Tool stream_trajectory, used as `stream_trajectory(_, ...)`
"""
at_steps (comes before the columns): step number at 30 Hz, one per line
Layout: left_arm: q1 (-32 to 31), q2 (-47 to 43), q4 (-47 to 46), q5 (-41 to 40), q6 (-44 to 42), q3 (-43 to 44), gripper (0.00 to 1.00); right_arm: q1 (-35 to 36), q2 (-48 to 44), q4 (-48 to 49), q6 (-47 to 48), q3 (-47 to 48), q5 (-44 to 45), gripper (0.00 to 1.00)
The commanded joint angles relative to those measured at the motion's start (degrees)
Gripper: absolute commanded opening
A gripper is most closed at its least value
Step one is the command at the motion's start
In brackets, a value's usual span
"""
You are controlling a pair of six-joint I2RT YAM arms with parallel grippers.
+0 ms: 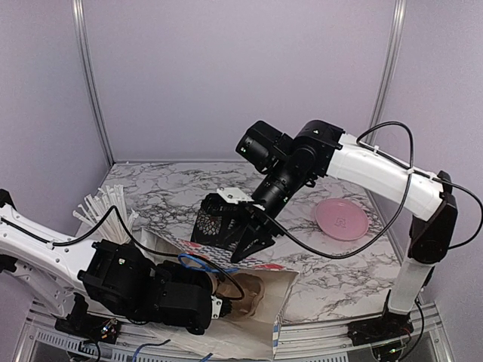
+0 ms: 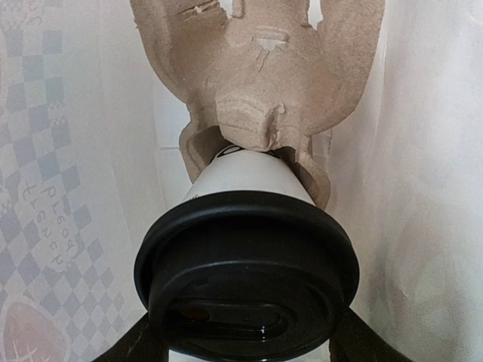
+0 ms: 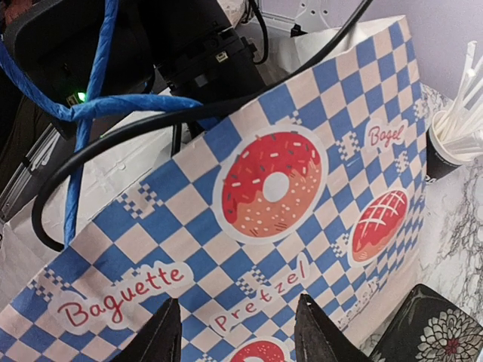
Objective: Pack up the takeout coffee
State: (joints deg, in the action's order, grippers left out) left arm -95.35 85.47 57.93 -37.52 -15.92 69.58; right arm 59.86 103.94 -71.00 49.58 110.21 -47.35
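Observation:
The bag and the carrier lean, though the coffee's base is seated, so the coffee [image 2: 246, 275] would tip over inside the bag if the left gripper opened now. The robot's left gripper should keep holding the coffee and move it about 5 cm to the right and about 3 cm outward first, then let go.
The takeout coffee [image 2: 246, 275], a white paper cup with a round black lid, fills the left wrist view. It points lid-first at the camera, its base pushed into a brown cardboard cup carrier [image 2: 264, 83]. My left gripper [image 2: 245, 353] is shut on it, one finger at each side of the lid. From above, that gripper [image 1: 225, 300] reaches into the mouth of a paper bag [image 1: 260, 332] lying on the table, and the cup is hidden there. My right gripper [image 3: 238, 332] hangs open just over the bag's blue-checked side [image 3: 249, 249], nothing between its fingers.
A black cup of white straws [image 1: 102, 211] stands at the left, beside the bag. A pink plate [image 1: 341, 219] lies at the right. A black patterned square plate [image 1: 215, 220] sits behind the bag, under the right arm. The bag's blue handle and a black cable [image 3: 90, 113] cross above the bag.

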Motion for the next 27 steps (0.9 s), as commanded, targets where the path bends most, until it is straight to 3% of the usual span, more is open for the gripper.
stream_trajectory(1, -0.1, -2.1, -1.1, 1.2, -1.2, 2.0, 0.27, -2.0, 0.2, -1.4, -0.1, 3.1, 0.3, 0.49)
stream_trajectory(13, 1.5, -1.3, -2.0, 8.0, -0.1, 0.8, 0.26, -3.8, -1.0, -1.6, 1.2, 0.4, 1.6, 0.5)
stream_trajectory(27, 4.0, 3.8, -2.0, 9.4, -0.3, 3.0, 0.25, -10.1, -1.8, -0.7, 2.9, -3.2, -0.9, 0.5)
